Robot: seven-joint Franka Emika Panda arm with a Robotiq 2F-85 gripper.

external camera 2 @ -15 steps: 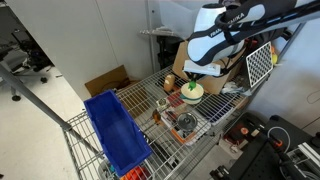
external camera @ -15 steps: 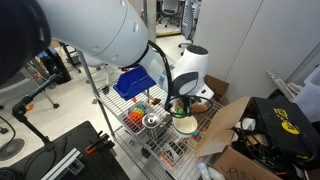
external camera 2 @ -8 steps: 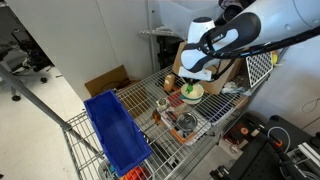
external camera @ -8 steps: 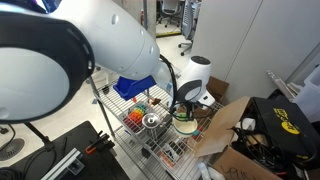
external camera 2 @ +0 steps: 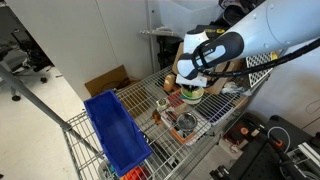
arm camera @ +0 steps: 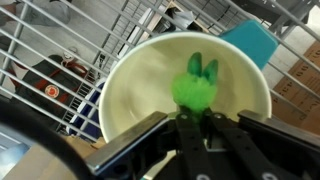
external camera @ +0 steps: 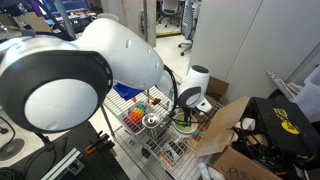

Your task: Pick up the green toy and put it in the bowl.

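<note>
The robot's gripper will open, because its fingers hold the green toy point(arm camera: 195, 84) low within the cream bowl's rim and the toy would land inside if released.
The green toy point(arm camera: 195, 84) is small, bright green and fuzzy with two ear-like nubs. In the wrist view it hangs over the pale inside of the cream bowl point(arm camera: 135, 80). My gripper point(arm camera: 200, 122) comes in from the bottom, its two black fingers close together and pinched on the toy's lower end. In both exterior views the gripper point(external camera: 183, 108) point(external camera 2: 190, 85) is right above the bowl point(external camera: 186, 125) point(external camera 2: 192, 94) on the wire rack. The arm hides most of the toy there.
A shiny metal cup point(external camera: 152, 121) point(external camera 2: 163, 105) stands beside the bowl. Small red and orange toys point(external camera: 140, 108) lie on the wire shelf point(external camera 2: 150, 100). A blue bin point(external camera: 133, 82) point(external camera 2: 115, 130) sits at one end. Cardboard boxes point(external camera: 235, 125) point(external camera 2: 105, 80) flank the rack.
The arm has come down, bringing the gripper with the green toy lower over the bowl. The bowl and cup have not moved.
</note>
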